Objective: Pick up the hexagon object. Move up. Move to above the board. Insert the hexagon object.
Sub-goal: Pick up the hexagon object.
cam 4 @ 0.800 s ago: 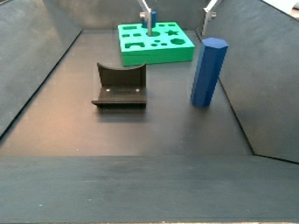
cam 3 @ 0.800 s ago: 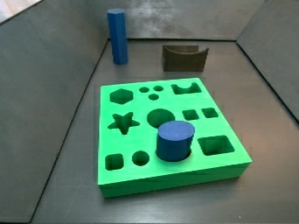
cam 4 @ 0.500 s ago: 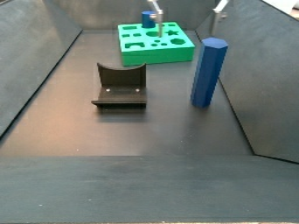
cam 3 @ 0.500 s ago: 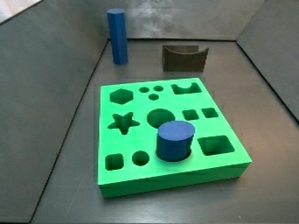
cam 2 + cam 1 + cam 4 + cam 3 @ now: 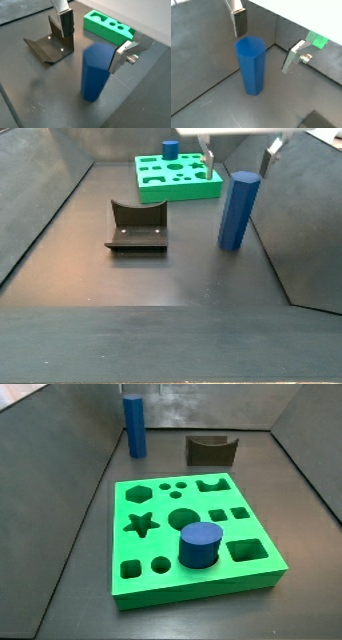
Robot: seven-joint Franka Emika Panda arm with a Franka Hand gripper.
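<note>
I should next pick up the hexagon object by its top end with my gripper, so its bottom end is free to go into the board's hexagonal hole.
The hexagon object is a tall blue faceted rod that stands upright on the dark floor near a side wall; it also shows in a side view. My gripper is open and hangs just above the rod's top, with one finger on each side and neither touching it. Both wrist views show the rod below the open gripper, between the silver fingers. The green board lies apart from the rod; its edge shows in a wrist view.
A short blue cylinder stands in one hole of the board. The dark fixture stands on the floor beside the rod. Grey walls close in the floor; one runs close behind the rod.
My gripper has moved sideways from over the board to over the hexagon object, still open. The rod, board and cylinder have not moved.
</note>
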